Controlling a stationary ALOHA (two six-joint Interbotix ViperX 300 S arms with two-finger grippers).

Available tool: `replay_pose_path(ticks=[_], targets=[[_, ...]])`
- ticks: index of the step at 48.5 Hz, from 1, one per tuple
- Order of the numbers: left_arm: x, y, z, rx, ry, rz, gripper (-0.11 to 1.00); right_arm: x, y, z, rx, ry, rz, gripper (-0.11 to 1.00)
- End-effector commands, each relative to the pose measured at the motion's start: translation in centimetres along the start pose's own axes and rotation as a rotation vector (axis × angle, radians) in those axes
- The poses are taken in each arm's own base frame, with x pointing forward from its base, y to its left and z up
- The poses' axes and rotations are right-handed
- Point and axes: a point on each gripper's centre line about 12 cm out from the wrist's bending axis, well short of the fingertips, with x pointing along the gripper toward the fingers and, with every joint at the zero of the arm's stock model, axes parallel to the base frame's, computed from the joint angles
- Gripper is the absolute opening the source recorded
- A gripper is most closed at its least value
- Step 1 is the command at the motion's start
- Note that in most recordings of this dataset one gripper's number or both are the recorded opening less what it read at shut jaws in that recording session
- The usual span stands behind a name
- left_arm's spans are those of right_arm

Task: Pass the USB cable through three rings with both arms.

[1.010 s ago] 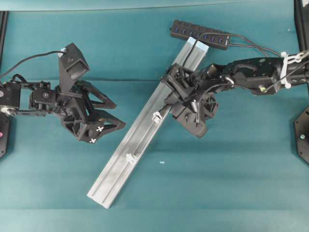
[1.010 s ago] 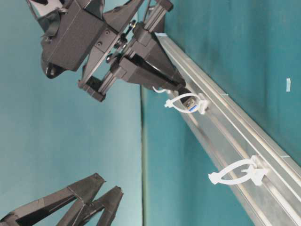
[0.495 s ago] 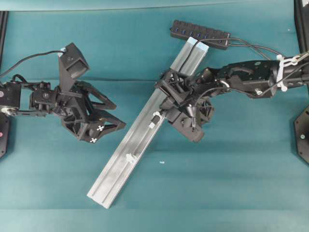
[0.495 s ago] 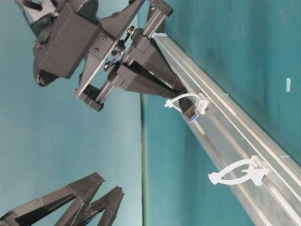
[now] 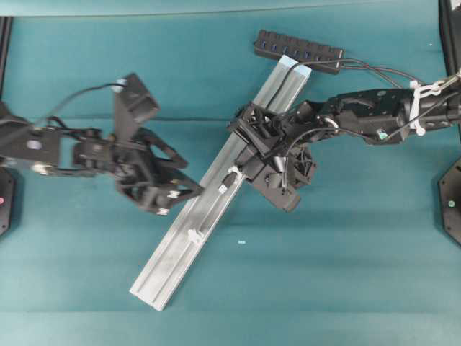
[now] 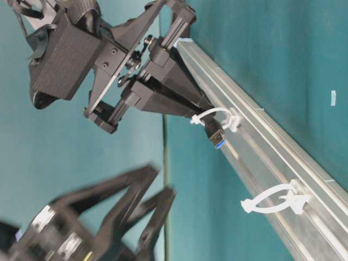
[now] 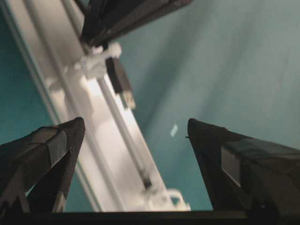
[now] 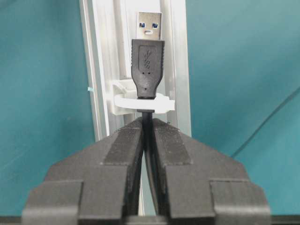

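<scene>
Next, I need to grab the plug poking out of the middle ring point(image 5: 227, 182) with my left gripper, to pull the cable on to the lower ring.
The USB cable's black metal-tipped plug point(image 8: 148, 65) has gone through a white ring point(image 8: 140, 103) on the silver rail point(image 8: 101, 70). My right gripper point(image 8: 148, 121) is shut on the cable just behind that ring. Overhead, this middle ring point(image 5: 232, 175) lies beside the right gripper point(image 5: 241, 164). A second ring point(image 5: 193, 235) stands empty farther down the rail point(image 5: 173, 259). The third ring is hidden under the right arm. My left gripper point(image 5: 191, 178) is open and empty at the rail's left edge. In the left wrist view the plug point(image 7: 119, 82) hangs ahead of the open left gripper point(image 7: 136, 124).
A black multi-port USB hub point(image 5: 297, 50) lies at the rail's far end, with cables point(image 5: 374, 70) trailing to the right arm. Teal cloth covers the table point(image 5: 324, 274). Black arm bases stand at the left and right edges.
My left arm has swung right, up to the rail. My right gripper has pushed the plug further down the rail, so it now clears the middle ring.
</scene>
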Motion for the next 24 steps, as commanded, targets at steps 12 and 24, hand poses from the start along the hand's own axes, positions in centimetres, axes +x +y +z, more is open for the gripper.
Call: replay_pose_path(ticks=[12, 24], targets=[[3.5, -0.2, 0.8, -0.005, -0.058, -0.038, 0.94, -0.2, -0.6, 0.6, 0.006, -0.013, -0.019, 0.11], [5.6, 0.2, 0.3, -0.013, -0.047, -0.031, 0.91, -0.2, -0.6, 0.6, 0.007, -0.013, -0.022, 0.11]])
